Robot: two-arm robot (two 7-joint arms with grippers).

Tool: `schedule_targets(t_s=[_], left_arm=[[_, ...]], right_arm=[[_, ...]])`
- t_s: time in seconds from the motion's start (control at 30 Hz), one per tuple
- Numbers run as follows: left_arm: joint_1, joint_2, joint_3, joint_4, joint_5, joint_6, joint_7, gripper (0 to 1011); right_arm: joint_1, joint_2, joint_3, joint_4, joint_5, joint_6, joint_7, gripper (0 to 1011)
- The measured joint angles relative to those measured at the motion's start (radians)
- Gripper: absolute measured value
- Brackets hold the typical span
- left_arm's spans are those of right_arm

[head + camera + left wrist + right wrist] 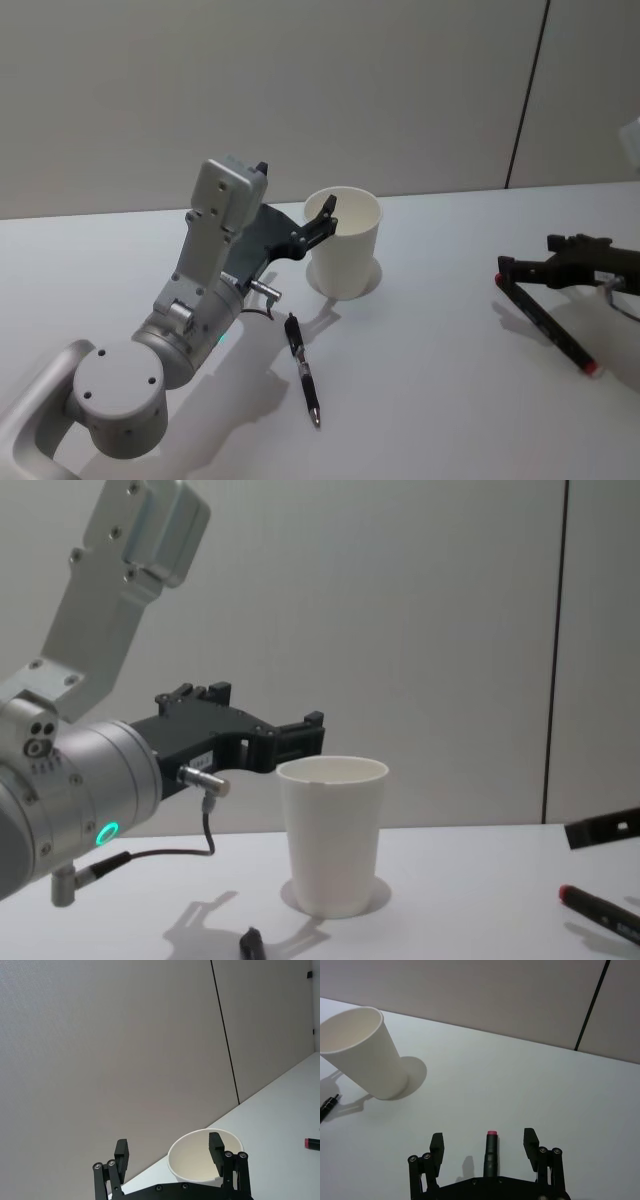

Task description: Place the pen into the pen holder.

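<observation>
My right gripper reaches the black marker next and grips its body near one red end [585,905], leaving the marker's other end free for the pen holder [332,835].
The pen holder [345,245] is a white paper cup standing upright at the middle of the table, seen too in the chest view [333,835]. A black pen [303,370] lies flat on the table in front of it, a little left; one end shows in the chest view [250,942]. My left gripper [318,225] hovers open and empty at the cup's left rim, one finger [216,1147] over its mouth. My right gripper [483,1136] stands open far to the right, low over a black marker [491,1152] with a red end.
The white table [430,380] runs back to a plain grey wall. The red-ended marker [555,325] lies at the right side, also visible in the chest view [600,910]. The left arm's grey housing [190,310] rises over the table's left part.
</observation>
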Motion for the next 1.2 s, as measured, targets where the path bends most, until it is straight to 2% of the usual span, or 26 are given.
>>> schedule_targets(t_s=[0.3, 0.7, 1.2], left_arm=[[0.0, 0.0, 0.0, 0.0, 0.0, 0.0, 0.0, 1001], [0.0, 0.0, 0.0, 0.0, 0.0, 0.0, 0.0, 1001], [0.0, 0.0, 0.0, 0.0, 0.0, 0.0, 0.0, 1001]], right_arm=[[0.005, -0.004, -0.016, -0.006, -0.034, 0.054, -0.029, 1002], [0.025, -0.025, -0.046, 0.035, -0.082, 0.065, -0.05, 1001], [0.037, -0.046, -0.078, 0.071, -0.113, 0.065, -0.045, 1002]])
